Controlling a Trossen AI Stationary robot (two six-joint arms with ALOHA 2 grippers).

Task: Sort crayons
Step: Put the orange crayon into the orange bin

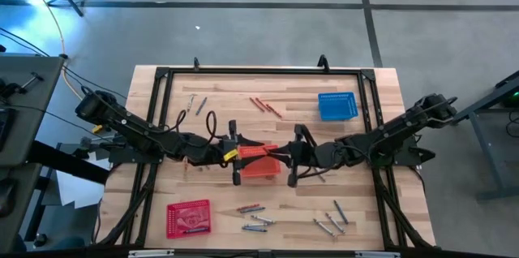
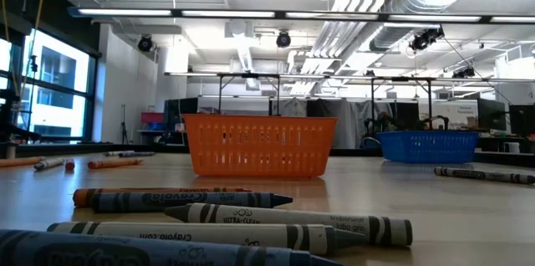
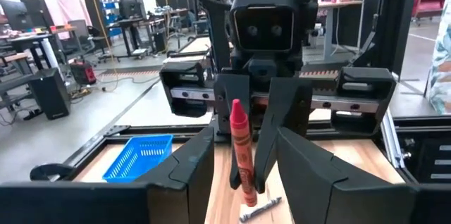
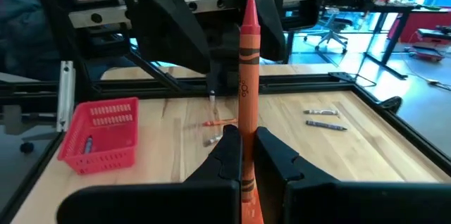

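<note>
My left gripper grabs the red-orange crayon by its paper wrapper next, to sort the crayon into the orange mesh basket.
A red-orange crayon stands upright in the air, tip up, between my two grippers. They face each other over the middle of the table, above an orange mesh basket. My right gripper is shut on the crayon. My left gripper is open. In the left wrist view its fingers stand apart on either side of the crayon without touching it. Neither gripper shows in the low view. My right gripper pinches the crayon's lower half between its two fingers. The fingers come in about level from the table's right side and lie across the crayon. The crayon stands upright, its pointed tip up, lifted clear of the table and the basket.
A blue basket stands far right, and a red basket with a crayon in it near left. Loose crayons lie near the front edge, and at the back. Black frame rails border the table.
</note>
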